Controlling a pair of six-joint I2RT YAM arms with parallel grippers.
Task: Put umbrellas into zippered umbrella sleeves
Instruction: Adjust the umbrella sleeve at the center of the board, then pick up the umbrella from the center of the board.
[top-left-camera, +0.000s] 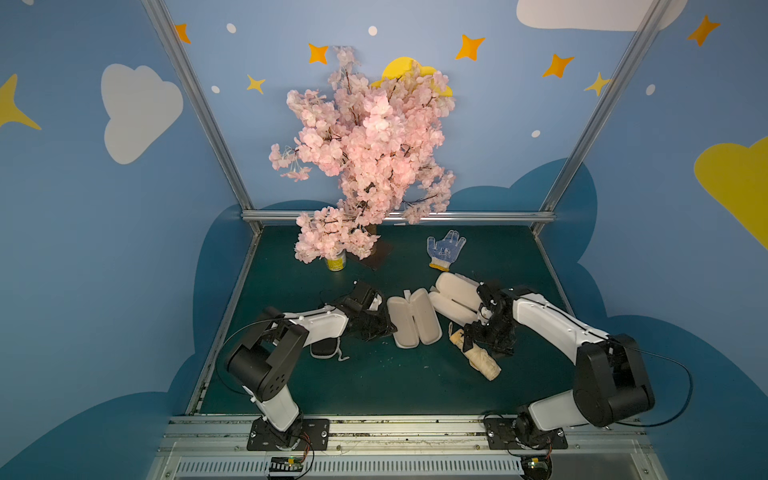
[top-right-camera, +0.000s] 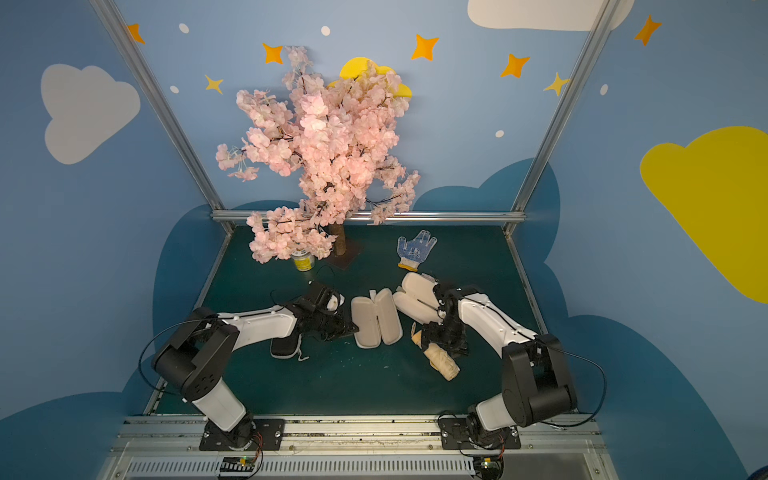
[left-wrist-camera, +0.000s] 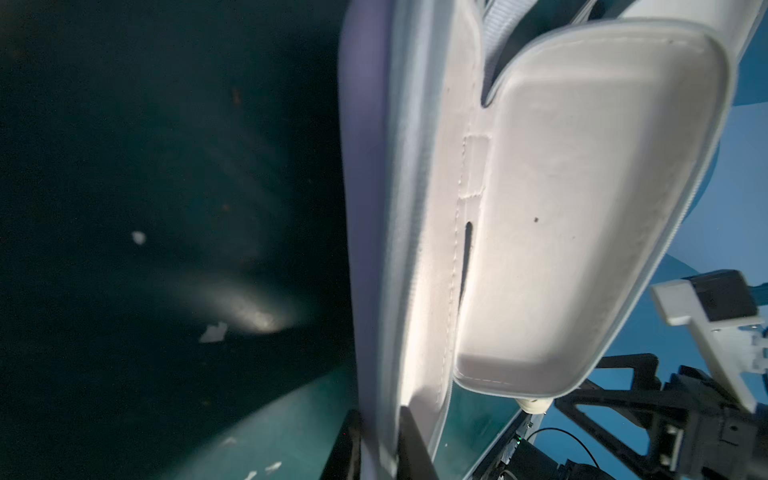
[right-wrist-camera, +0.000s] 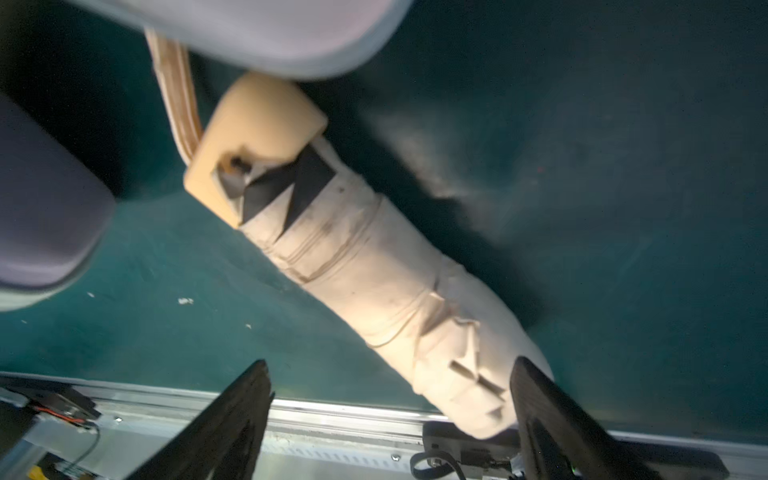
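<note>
The robot's right gripper will next grab the cream-beige umbrella (top-left-camera: 484, 363) across its wrapped middle, so both ends stay free to settle into the lavender sleeve.
The lavender sleeve (top-left-camera: 413, 318) (top-right-camera: 376, 318) lies open mid-table, cream lining up. My left gripper (top-left-camera: 388, 330) is shut on its near wall; in the left wrist view the two fingers (left-wrist-camera: 415, 449) pinch that wall of the sleeve (left-wrist-camera: 582, 208). An off-white sleeve (top-left-camera: 451, 301) lies open behind it to the right. A black sleeve (top-left-camera: 324, 348) shows under my left arm. The cream-beige umbrella (top-left-camera: 484, 363) (right-wrist-camera: 374, 270) lies on the mat. My right gripper (top-left-camera: 478, 338) (right-wrist-camera: 388, 370) hangs open over it, one finger beside its far end.
A pink blossom tree (top-left-camera: 365, 166) and a yellow can (top-left-camera: 336, 262) stand at the back left. A white-and-blue dotted glove (top-left-camera: 445, 249) lies at the back right. The green mat (top-left-camera: 395, 382) ends at a metal rail in front.
</note>
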